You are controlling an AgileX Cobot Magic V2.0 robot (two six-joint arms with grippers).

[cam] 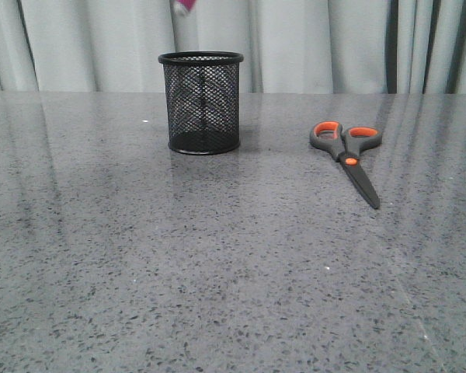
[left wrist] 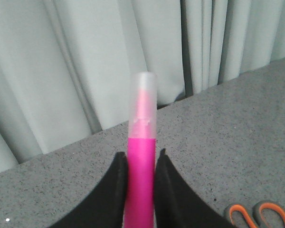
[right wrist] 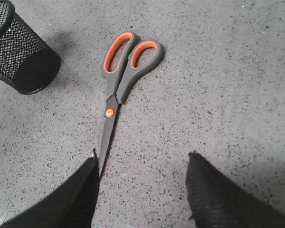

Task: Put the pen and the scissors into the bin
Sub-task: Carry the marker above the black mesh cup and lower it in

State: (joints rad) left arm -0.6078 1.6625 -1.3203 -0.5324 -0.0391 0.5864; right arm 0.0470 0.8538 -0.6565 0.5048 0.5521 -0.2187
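Note:
The robot's left gripper will keep holding the magenta pen (cam: 183,5) until the pen is in the bin, as the pen hangs high above the bin's rim (cam: 200,58). The gripper should lower about 9 cm first, then let go of the pen.
My left gripper (left wrist: 140,159) is shut on the magenta pen (left wrist: 141,175), whose pale translucent cap end sticks out past the fingertips. In the front view only a bit of the pen (cam: 183,5) shows at the top edge, high above the black mesh bin (cam: 201,102). The scissors (cam: 349,153) lie flat and closed on the table to the right of the bin, handles away from me. My right gripper (right wrist: 142,159) is open above the table near the blade tips of the scissors (right wrist: 121,78); the blade runs beside one finger. The bin (right wrist: 20,52) also shows there.
The grey speckled table (cam: 217,272) ends at a pale curtain (cam: 311,39) behind the bin. The scissors' orange handles (left wrist: 259,216) peek into the left wrist view.

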